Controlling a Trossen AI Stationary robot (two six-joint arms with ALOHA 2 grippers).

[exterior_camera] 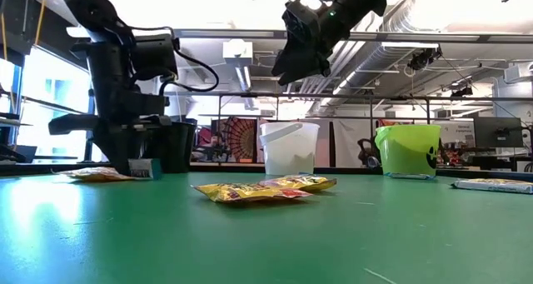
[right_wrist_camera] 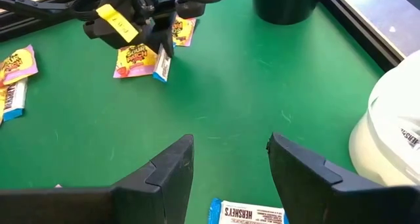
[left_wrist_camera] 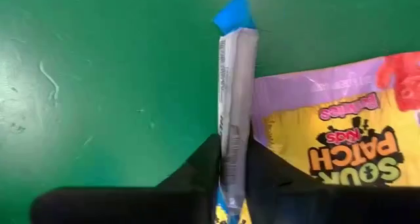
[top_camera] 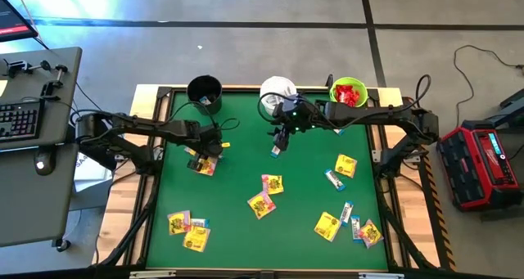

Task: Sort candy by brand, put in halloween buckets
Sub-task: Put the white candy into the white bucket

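I will next grab the white-and-blue packet by its wrapper (right_wrist_camera: 249, 214) with my right gripper, to sort the Hershey's into the white bucket (right_wrist_camera: 387, 125).
My left gripper (top_camera: 206, 152) stands at the table's left, pointing steeply down and shut on a slim white-and-blue candy packet (left_wrist_camera: 235, 106), which rises beside a yellow packet (left_wrist_camera: 341, 138) lying flat. My right gripper (right_wrist_camera: 230, 159) hovers open, high over the far middle of the table. A white-and-blue packet (right_wrist_camera: 249, 213) lies on the green table beneath it, untouched. At the far edge stand the black bucket (top_camera: 205, 91), the white bucket (top_camera: 278, 91) and the lime green bucket (top_camera: 349, 92); the green one has red candy inside. My left gripper pinches the slim packet's two flat faces (left_wrist_camera: 231, 159) between its two fingers, nearer one end of the packet, which lies level. The fingers (left_wrist_camera: 200, 168) come from above, pointing down. The packet is held level on its long edge between them, a blue tip (left_wrist_camera: 234, 14) at each end. Whether that tip touches the table, I cannot tell.
Several yellow and white-and-blue packets lie scattered over the green table: three at the near left (top_camera: 188, 228), two in the middle (top_camera: 266, 195), more at the right (top_camera: 344, 168) and near right (top_camera: 360, 230). A desk with a keyboard (top_camera: 20, 119) stands left of the table.
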